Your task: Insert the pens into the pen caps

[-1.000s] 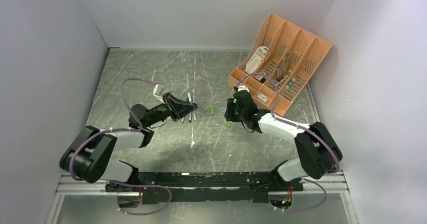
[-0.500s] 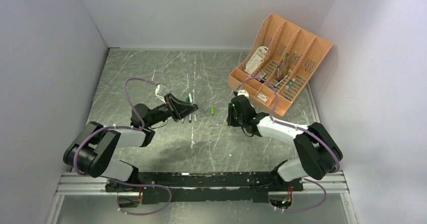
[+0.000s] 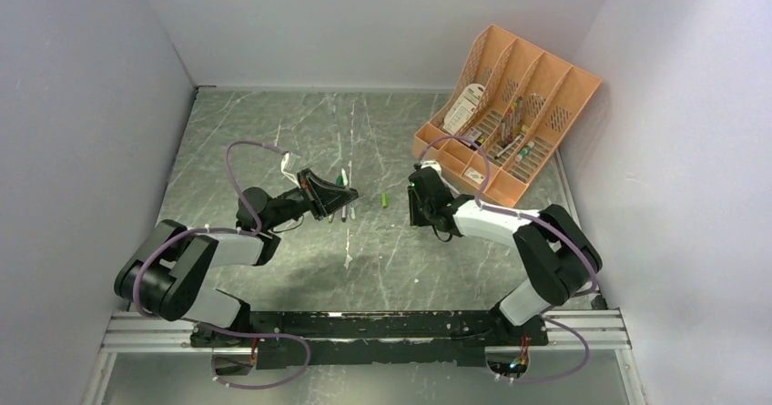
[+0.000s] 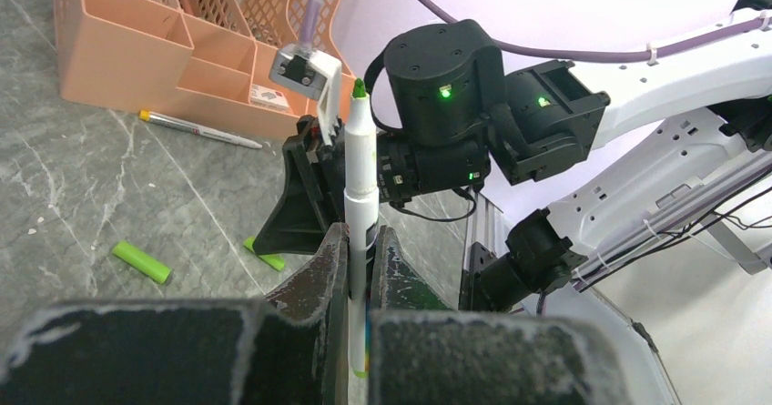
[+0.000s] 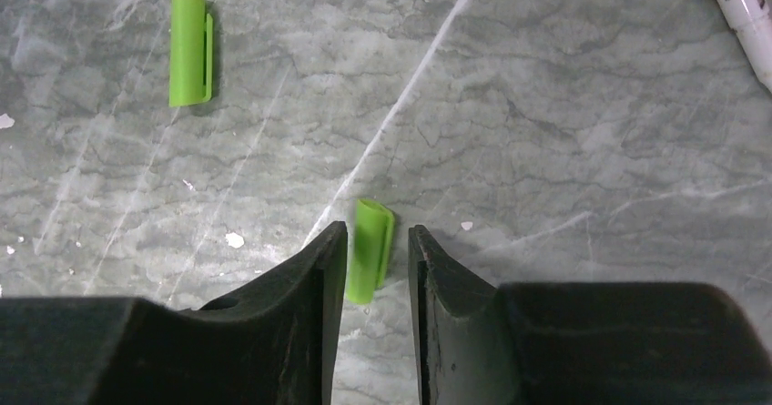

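Note:
My right gripper grabs the green pen cap across its long sides next, which leaves the cap's open end free to insert the pen.
A white pen point(image 4: 360, 173) with a green tip stands upright in my left gripper point(image 4: 361, 241), which is shut on its barrel; the pen point(image 3: 342, 179) is held above the table's middle. Two more pens point(image 3: 347, 211) lie below it. My right gripper point(image 5: 376, 241) points down at the table, open, its fingers astride a green pen cap point(image 5: 369, 261); the cap lies close to the left finger, with a gap to the right one. Another cap point(image 5: 190, 47) lies further off, also seen from above point(image 3: 385, 201). Both caps point(image 4: 141, 262) show on the table in the left wrist view.
An orange organizer point(image 3: 537, 82) full of stationery stands at the back right. One pen point(image 4: 200, 129) lies on the table in front of it. White walls close the table on three sides. The two grippers point(image 3: 415, 214) face each other a short way apart.
My right gripper has shifted slightly left and further from the bases, and now stands astride the cap. The left gripper sank a little with its pen.

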